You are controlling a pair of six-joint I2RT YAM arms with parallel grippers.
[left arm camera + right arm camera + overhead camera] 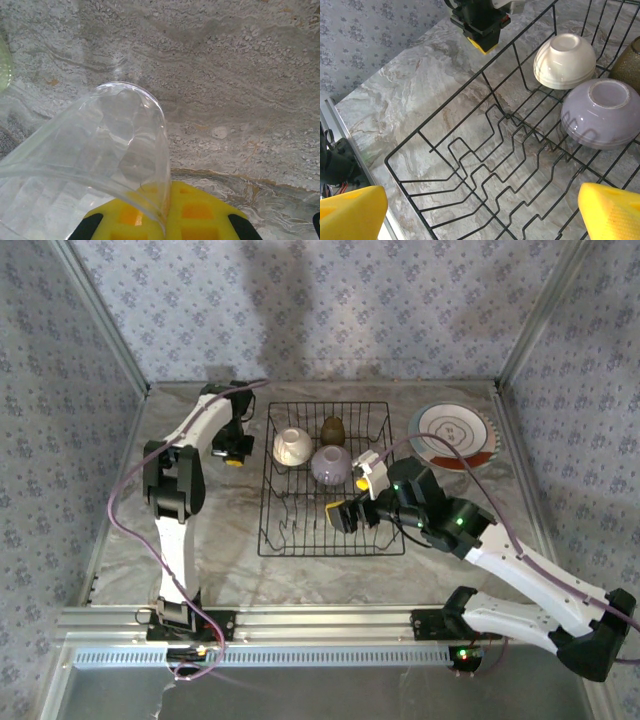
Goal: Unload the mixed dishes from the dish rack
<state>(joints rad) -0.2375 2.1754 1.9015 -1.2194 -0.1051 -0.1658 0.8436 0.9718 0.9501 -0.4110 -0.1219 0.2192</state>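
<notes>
The clear glass's base meets the table beyond my fingers and the glass would stand there, so it is now time for my left gripper to release it.
The black wire dish rack (285,525) stands mid-table. In its far half a cream bowl (292,446) and a lilac bowl (331,465) lie upside down, with an olive-brown cup (333,428) behind them. My right gripper (345,515) hovers open over the rack's bare prongs (485,155), its yellow fingertips (350,212) wide apart. Ahead of it I see the cream bowl (565,60), lilac bowl (602,112) and cup (627,57). Left of the rack, my left gripper (233,458) is shut on the wall of a clear glass (100,145), low over the table.
A stack of ringed plates (452,435) lies on the table right of the rack. A pale green edge (3,65) shows at the left of the left wrist view. Patterned walls and metal posts close in the table on three sides.
</notes>
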